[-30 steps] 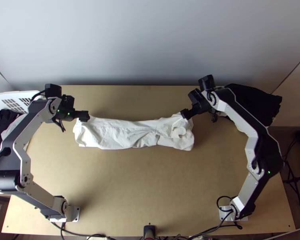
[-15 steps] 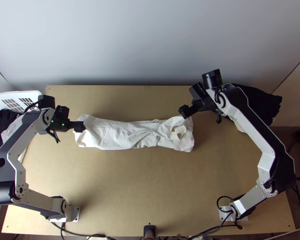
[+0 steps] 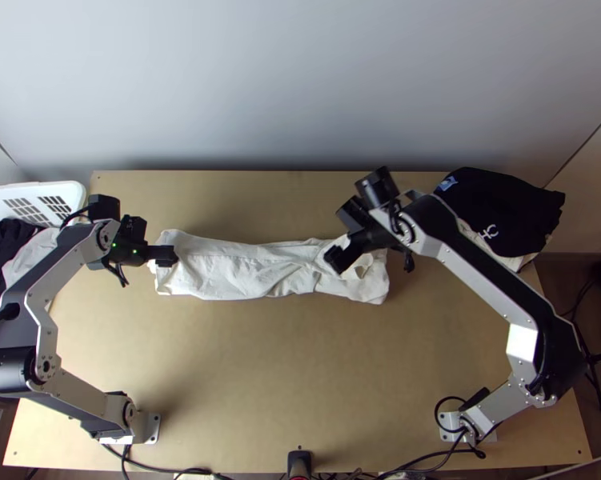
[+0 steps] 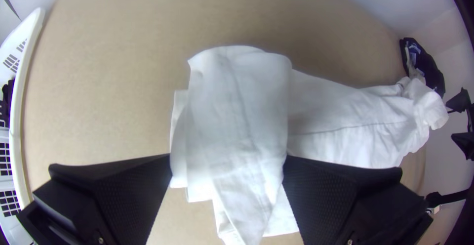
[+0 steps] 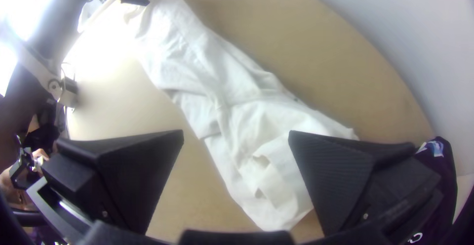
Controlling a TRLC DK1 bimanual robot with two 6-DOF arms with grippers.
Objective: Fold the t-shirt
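Note:
Next, the left gripper grabs the t-shirt by its folded end, since the t-shirt lies slack in a long flat strip.
The white t-shirt lies as a long, narrow, wrinkled strip across the table, with a loose curled part at its right end. My left gripper is over the strip's left end. In the left wrist view the left gripper stands open, with the folded end of the t-shirt between and beyond its fingers. Above the strip's right part is my right gripper. The right wrist view has the right gripper wide open, the t-shirt beneath it.
A white basket with dark and light cloth stands at the left edge. A dark and cream pile of cloth lies at the table's back right corner. Bare tabletop stretches in front of the t-shirt.
My right gripper has moved left and toward the near edge, over the cloth. The left one shifted left, then slightly back right. The t-shirt has hardly changed.

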